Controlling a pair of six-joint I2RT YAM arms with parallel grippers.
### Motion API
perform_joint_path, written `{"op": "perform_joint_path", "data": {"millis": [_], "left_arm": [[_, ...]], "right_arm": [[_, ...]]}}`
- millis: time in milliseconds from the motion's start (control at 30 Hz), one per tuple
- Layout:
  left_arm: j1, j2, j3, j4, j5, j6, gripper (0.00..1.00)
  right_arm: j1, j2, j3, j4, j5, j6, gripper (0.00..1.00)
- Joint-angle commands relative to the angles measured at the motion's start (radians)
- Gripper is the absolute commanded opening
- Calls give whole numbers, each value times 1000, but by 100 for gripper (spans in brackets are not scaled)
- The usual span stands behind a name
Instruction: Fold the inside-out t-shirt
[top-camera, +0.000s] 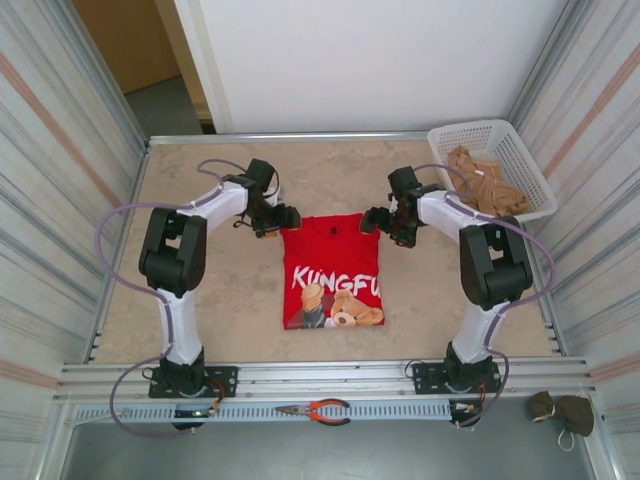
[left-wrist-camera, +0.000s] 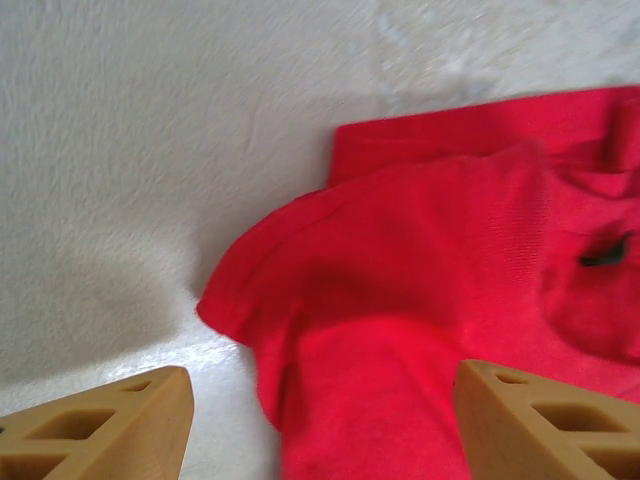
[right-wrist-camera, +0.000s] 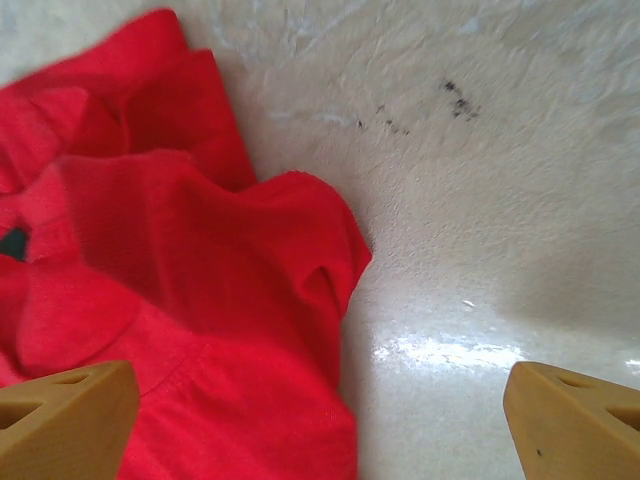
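Next, my left gripper grabs the t-shirt's folded shoulder (top-camera: 292, 234) (left-wrist-camera: 347, 268) beside the collar, matching the opposite shoulder, to lift and fold the t-shirt's body crosswise.
The right-side-out t-shirt (top-camera: 330, 262) lies on the table's middle as a bright red rectangle, with white lettering and a bear print facing up. My left gripper (top-camera: 272, 222) hovers at its far left corner. In the left wrist view that gripper (left-wrist-camera: 320, 400) is open, with the shirt's (left-wrist-camera: 430, 260) folded shoulder and collar below and nothing between the tan fingers (left-wrist-camera: 120, 420). My right gripper (top-camera: 385, 222) is at the far right corner. The right wrist view shows it (right-wrist-camera: 320, 385) wide open over the shirt's (right-wrist-camera: 180, 270) edge, holding nothing.
A white basket (top-camera: 520, 150) at the back right holds a tan-beige garment (top-camera: 485, 185). Orange-handled pliers (top-camera: 318, 410) lie on the front rail, and a dark olive item (top-camera: 562, 412) sits at the front right. Corrugated walls close both sides.
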Motion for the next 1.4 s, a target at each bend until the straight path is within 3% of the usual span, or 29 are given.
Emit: {"op": "perform_joint_path", "data": {"millis": [0, 567, 800, 1000, 1367], "left_arm": [[1, 6, 42, -41, -17, 39, 69], [-74, 98, 43, -25, 25, 32, 68], [-82, -23, -109, 216, 204, -32, 61], [-75, -51, -161, 329, 275, -70, 57], [-18, 2, -265, 449, 280, -117, 53]], "right_arm": [[25, 41, 52, -20, -5, -23, 93], [137, 169, 101, 7, -33, -1, 84], [151, 141, 103, 45, -70, -10, 70], [114, 143, 93, 57, -83, 2, 64], [69, 189, 20, 170, -152, 62, 57]]}}
